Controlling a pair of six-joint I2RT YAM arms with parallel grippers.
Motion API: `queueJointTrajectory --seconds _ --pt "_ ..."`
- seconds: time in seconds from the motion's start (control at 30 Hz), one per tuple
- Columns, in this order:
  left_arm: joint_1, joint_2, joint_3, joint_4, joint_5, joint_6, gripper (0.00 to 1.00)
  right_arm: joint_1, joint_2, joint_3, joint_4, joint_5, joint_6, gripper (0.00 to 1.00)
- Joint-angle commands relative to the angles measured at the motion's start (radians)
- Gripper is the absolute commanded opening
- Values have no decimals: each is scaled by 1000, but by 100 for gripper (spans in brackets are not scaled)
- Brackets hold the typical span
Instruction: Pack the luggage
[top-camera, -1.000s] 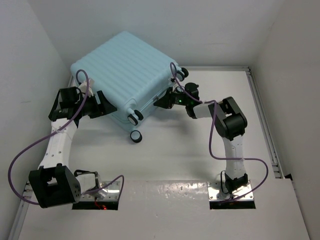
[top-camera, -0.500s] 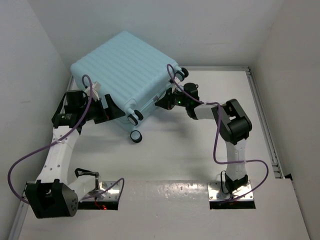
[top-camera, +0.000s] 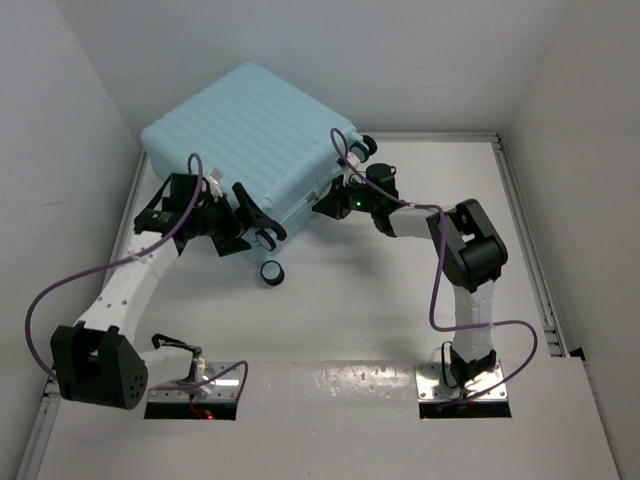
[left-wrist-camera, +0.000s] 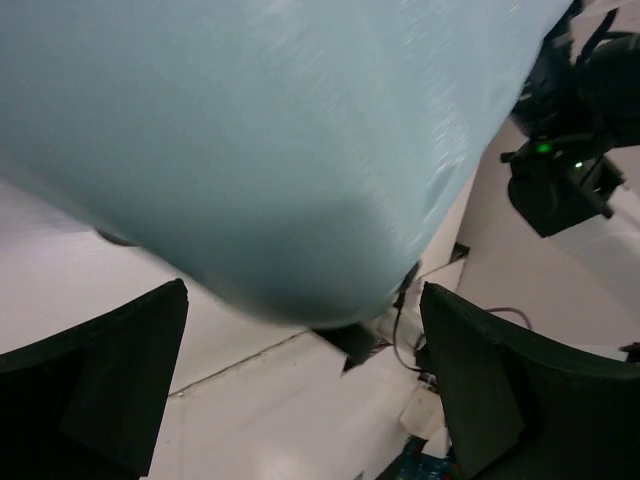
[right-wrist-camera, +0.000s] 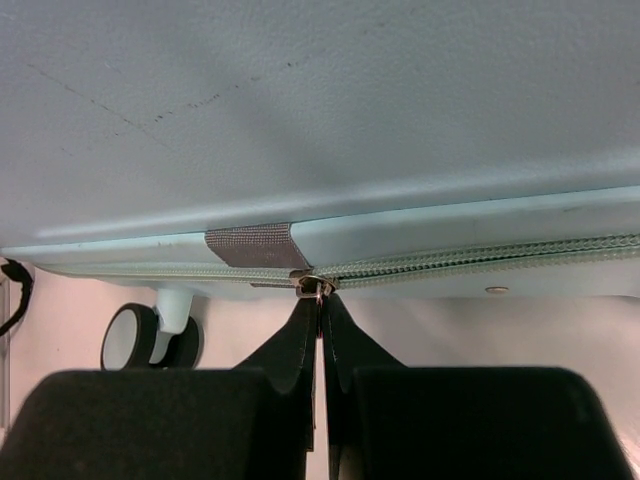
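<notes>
My left gripper should move toward the suitcase's corner before closing, as most of it lies past my fingers and they'd now catch at most its rounded tip.
The luggage (top-camera: 250, 135) is a pale aqua ribbed hard-shell suitcase lying closed at the back left, with black wheels (top-camera: 267, 237) on its near side. My left gripper (top-camera: 244, 221) stands wide open at the suitcase's near corner. In the left wrist view that rounded corner (left-wrist-camera: 270, 160) hangs above the gap between the two black fingers (left-wrist-camera: 100, 390), and nothing is gripped. My right gripper (top-camera: 330, 204) is shut on the zipper pull (right-wrist-camera: 315, 285) along the suitcase's seam (right-wrist-camera: 480, 255), beside a grey fabric tab (right-wrist-camera: 255, 246).
Another of the suitcase's black wheels sticks out at its near corner. White walls close in on the left, back and right. A metal rail (top-camera: 530, 250) runs along the table's right edge. Purple cables loop off both arms.
My left arm has swung right toward the suitcase's near corner, and its jaws have opened fully. My right gripper has closed on the zipper pull and barely moved.
</notes>
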Motion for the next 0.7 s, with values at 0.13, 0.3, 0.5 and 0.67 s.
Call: queueJointTrajectory --seconds 0.13,0.3,0.5,0.67 --pt "-92 118 132 104 -29 -179 100 4 -52 45 39 14 -15 0" --pt "-103 224 153 115 -19 -216 100 1 -49 50 42 11 -13 0" --pt "-112 315 202 95 -59 -259 29 1 -49 50 59 14 -12 0" --pt "-121 347 287 -10 -199 -200 20 1 -66 19 64 52 -29 0"
